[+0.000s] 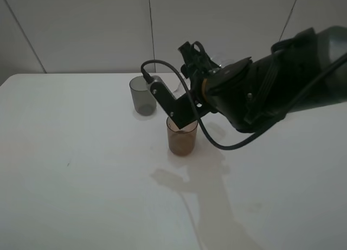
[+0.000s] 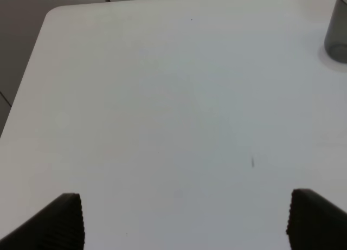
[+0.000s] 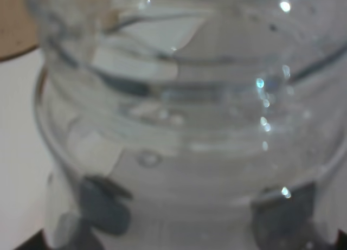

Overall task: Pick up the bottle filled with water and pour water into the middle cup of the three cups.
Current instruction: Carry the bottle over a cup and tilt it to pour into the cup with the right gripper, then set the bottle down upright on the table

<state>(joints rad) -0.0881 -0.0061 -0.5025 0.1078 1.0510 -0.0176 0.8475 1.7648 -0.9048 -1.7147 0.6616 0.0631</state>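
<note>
The bottle leans sideways, its base raised off the table, so my right gripper needs to straighten and lower it before releasing.
The amber-brown middle cup (image 1: 181, 137) stands upright on the white table (image 1: 81, 168). The smoky grey cup (image 1: 143, 95) stands behind it to the left. The mauve-pink cup is hidden behind my right arm. My right gripper (image 1: 191, 60) is above and behind the amber cup, shut on the clear bottle (image 3: 184, 125). The bottle fills the right wrist view, with both fingers (image 3: 103, 206) seen through it and the amber cup's rim (image 3: 13, 27) at a corner. Droplets cling inside the bottle; I cannot make out the water level. My left gripper (image 2: 190, 223) is open and empty over bare table.
The right arm (image 1: 271, 87) reaches in from the right, and its camera bracket (image 1: 173, 106) hangs just over the amber cup. The grey cup (image 2: 339, 33) shows at the edge of the left wrist view. A wall runs along the table's far edge.
</note>
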